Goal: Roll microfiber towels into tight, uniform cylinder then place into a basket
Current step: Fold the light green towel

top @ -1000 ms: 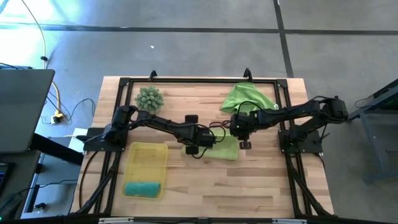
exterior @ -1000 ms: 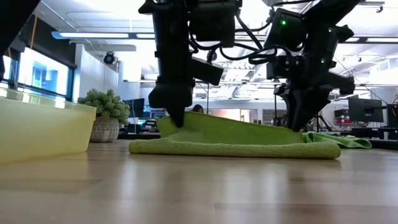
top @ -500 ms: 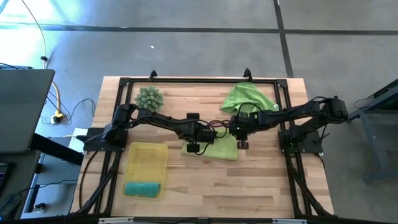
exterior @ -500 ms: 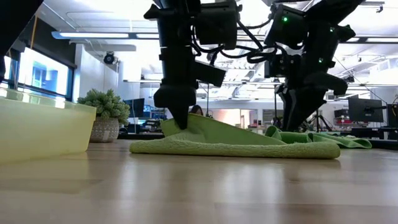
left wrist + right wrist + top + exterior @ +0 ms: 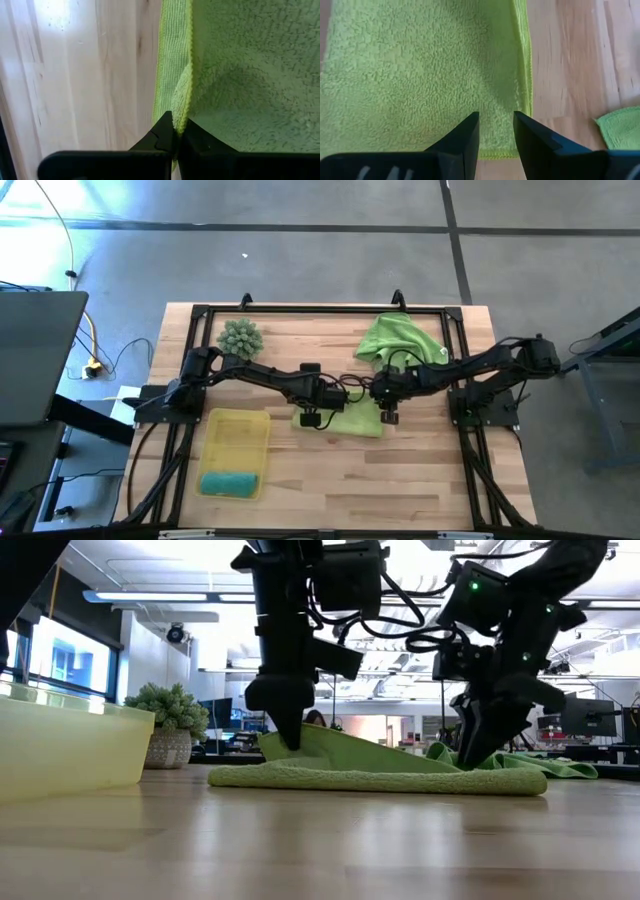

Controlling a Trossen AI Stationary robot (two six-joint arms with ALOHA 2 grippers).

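The pinched edge (image 5: pixel 186 97) runs low along the lower layer's hem (image 5: pixel 167 65), so my left gripper should open now and let go of the towel.
A lime green towel (image 5: pixel 352 423) lies folded flat at the table's middle. My left gripper (image 5: pixel 318 418) is shut on its far edge, near the left corner, which is raised in the low view (image 5: pixel 300 745). My right gripper (image 5: pixel 388 417) is open, fingers pointing down over the towel's right end (image 5: pixel 420 65). A second lime towel (image 5: pixel 398 336) lies crumpled at the far right. The yellow basket (image 5: pixel 240 428) stands at the near left, with a rolled teal towel (image 5: pixel 230 483) in its near end. My left gripper pinches the hemmed far edge of the towel (image 5: pixel 183 107), at its left end, between its two fingertips, from above, pointing down. That edge is lifted a little off the table and slopes down toward the right; the rest of the towel (image 5: pixel 380 778) lies flat. My right gripper: I cannot tell whether its fingertips (image 5: pixel 470 762) touch the towel.
A spiky pale-green potted plant (image 5: pixel 240 337) sits at the far left. A black frame (image 5: pixel 320 310) runs around the table's edges. Bare wood (image 5: pixel 400 480) lies near the front edge, right of the basket.
The right end of the towel's raised edge has dropped and lies flat on the table, while the left end stays lifted in my left gripper. My right gripper has tipped and shifted slightly toward the table's near edge.
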